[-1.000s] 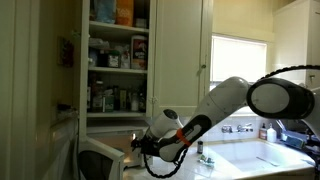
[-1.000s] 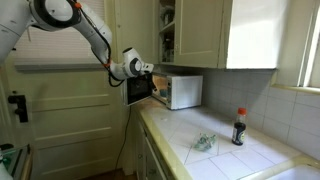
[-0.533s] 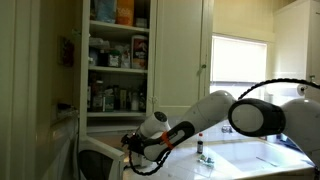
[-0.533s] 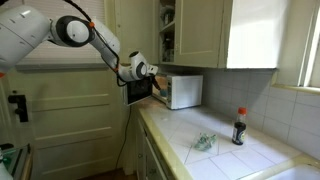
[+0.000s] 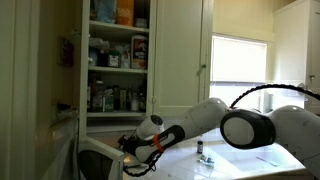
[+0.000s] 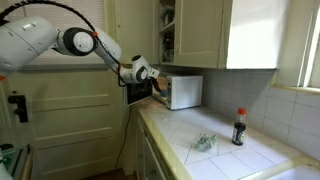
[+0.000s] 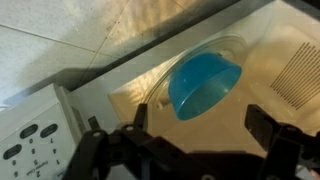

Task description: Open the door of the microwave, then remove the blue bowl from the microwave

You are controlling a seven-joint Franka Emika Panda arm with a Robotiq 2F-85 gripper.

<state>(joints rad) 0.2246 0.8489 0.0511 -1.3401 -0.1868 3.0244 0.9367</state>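
Note:
The gripper takes hold of the bowl by its near rim, facing the microwave's opening, next, to draw the blue bowl (image 7: 205, 84) out and set it upright.
The white microwave (image 6: 183, 92) stands at the counter's far end with its door (image 6: 138, 93) swung open to the left. In the wrist view the blue bowl (image 7: 205, 84) sits on the glass turntable inside the lit microwave cavity (image 7: 130, 95). My gripper (image 7: 200, 125) is open and empty, its two dark fingers spread just in front of the bowl without touching it. In both exterior views the gripper (image 6: 155, 84) (image 5: 130, 150) is at the microwave's opening. The open door (image 5: 98, 160) shows at the lower left. The bowl is visible in the second exterior view.
The microwave's button panel (image 7: 30, 148) is beside the cavity. A red-capped dark bottle (image 6: 238, 128) and a small crumpled item (image 6: 204, 142) sit on the tiled counter. An open cupboard with stocked shelves (image 5: 118, 60) rises above the microwave. A sink (image 5: 245, 155) lies by the window.
The arm has stretched further toward the microwave, bringing the gripper from in front of the open door up to the cavity opening. The door stays open.

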